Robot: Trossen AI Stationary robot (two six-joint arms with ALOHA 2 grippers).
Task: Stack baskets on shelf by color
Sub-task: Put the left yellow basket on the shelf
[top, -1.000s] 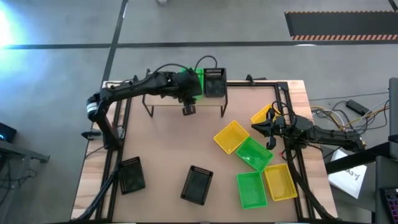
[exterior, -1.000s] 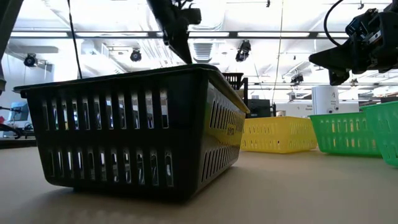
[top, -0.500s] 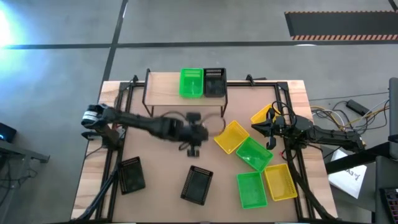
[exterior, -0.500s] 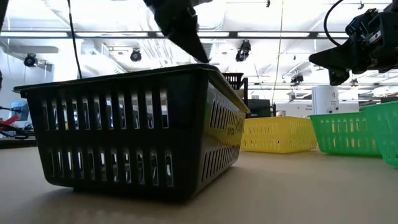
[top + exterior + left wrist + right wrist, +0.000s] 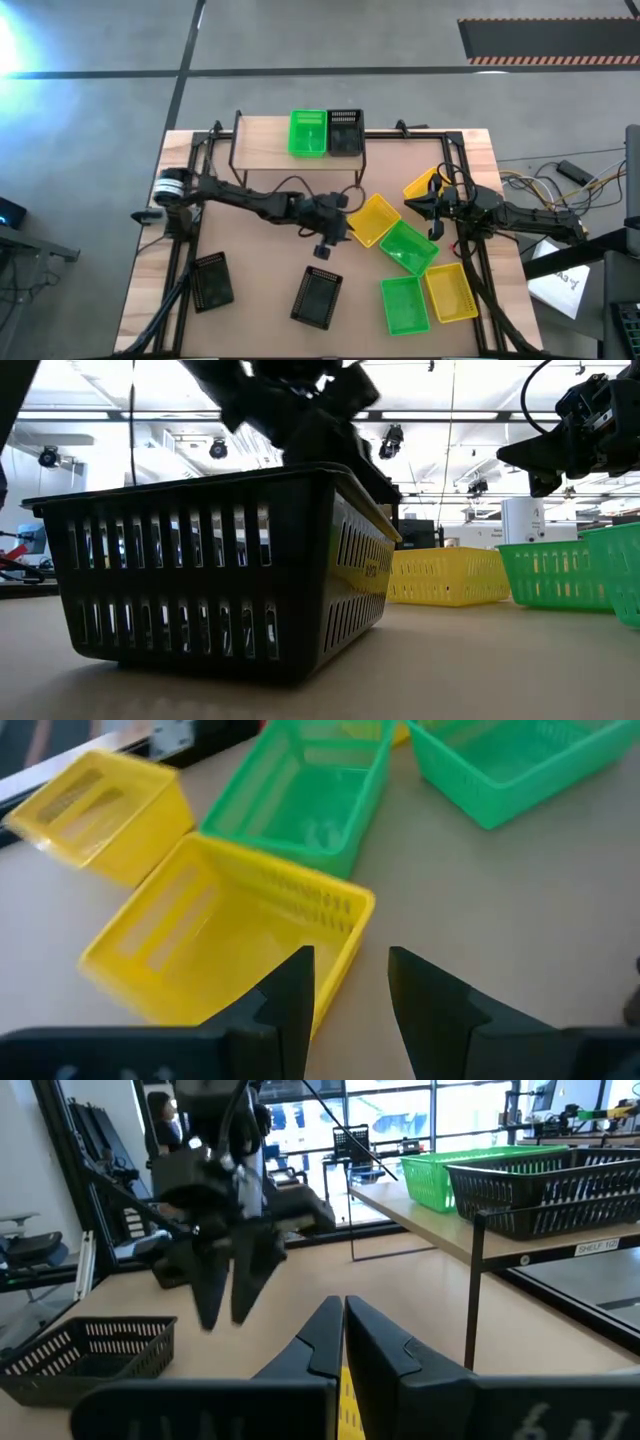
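Observation:
I need to grab the yellow basket by its short side's rim (image 5: 358, 237) with my left gripper next, so that I can set it on the shelf (image 5: 262, 145).
On the shelf (image 5: 262, 145), a green basket (image 5: 308, 133) and a black basket (image 5: 345, 131) stand side by side at its right end. My left gripper (image 5: 343, 226) (image 5: 350, 982) is open, low over the table, with its fingertips just short of the near corner of a yellow basket (image 5: 372, 220) (image 5: 215, 935); I see no touch. A green basket (image 5: 408, 247) (image 5: 300, 795) lies against the yellow one. My right gripper (image 5: 437, 215) (image 5: 344, 1325) waits shut at the table's right edge.
More baskets lie on the table: green (image 5: 404, 304) and yellow (image 5: 450, 292) at the near right, yellow (image 5: 422, 185) by the right arm, black (image 5: 318, 297) and black (image 5: 213, 282) near the front. The black one (image 5: 220, 570) fills the low view.
My left gripper has come away from the shelf's front, gone down and toward the table's near edge, then right toward the yellow basket, tipping forward as it went. It has stayed open. The baskets have not moved.

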